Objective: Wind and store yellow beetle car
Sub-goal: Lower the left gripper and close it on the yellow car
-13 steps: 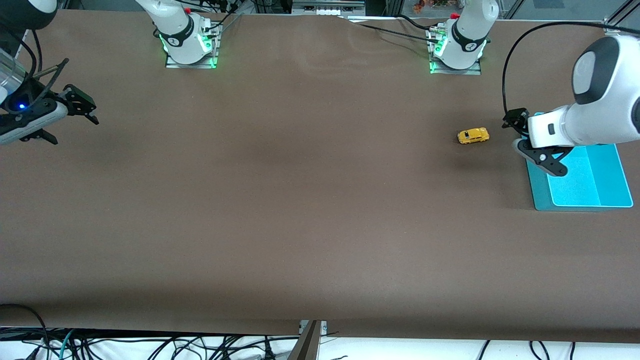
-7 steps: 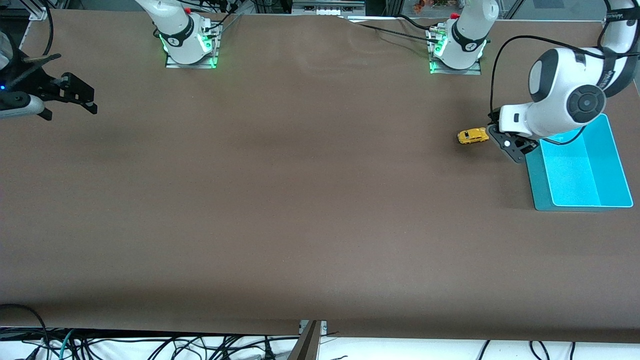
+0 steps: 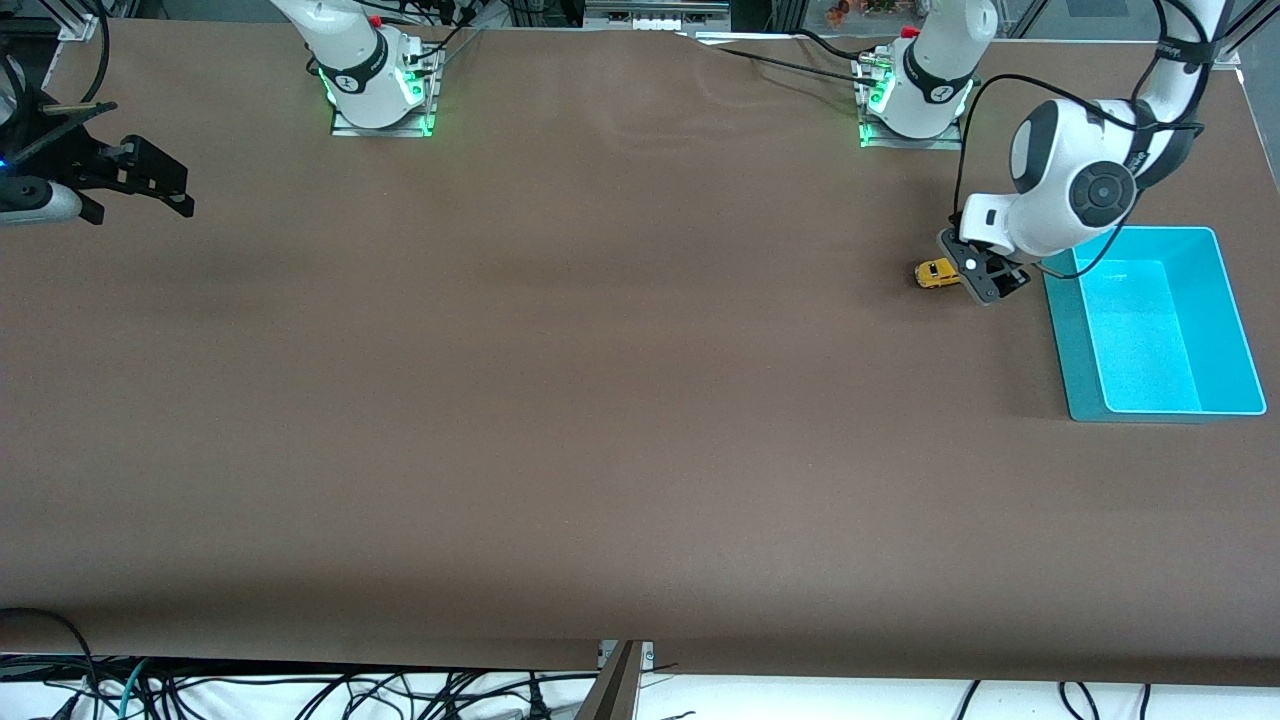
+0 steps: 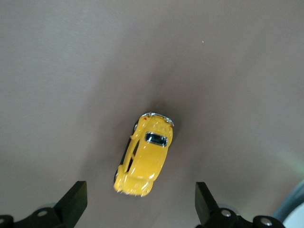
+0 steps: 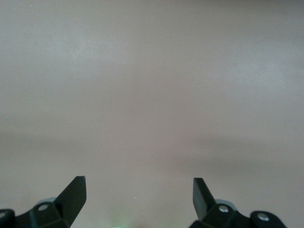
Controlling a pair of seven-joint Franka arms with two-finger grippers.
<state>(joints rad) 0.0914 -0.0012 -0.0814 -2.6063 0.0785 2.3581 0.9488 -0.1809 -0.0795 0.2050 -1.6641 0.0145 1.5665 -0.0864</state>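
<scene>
The left gripper grabs the door sides next, to store the yellow beetle car (image 3: 936, 272) in the turquoise bin.
The yellow beetle car (image 3: 936, 272) stands on its wheels on the brown table, beside the turquoise bin. My left gripper (image 3: 983, 276) hangs open just above the table, partly covering the end of the car that faces the bin. In the left wrist view the yellow beetle car (image 4: 144, 154) lies ahead of the open left gripper (image 4: 140, 205), with one end reaching in between the fingertips (image 4: 75, 197) and not touching them. My right gripper (image 3: 160, 185) is open over the right arm's end of the table, with nothing in it, as the right wrist view also shows for the right gripper (image 5: 139, 197).
A turquoise bin (image 3: 1226, 300) stands toward the left arm's end of the table, beside the car, with nothing in it. The two arm bases (image 3: 378, 85) stand along the table's edge farthest from the front camera. Cables hang below the nearest edge.
My left arm has swung off the bin toward the car, and its gripper now overlaps the car's end. The right gripper has risen a little. The car has not moved.
</scene>
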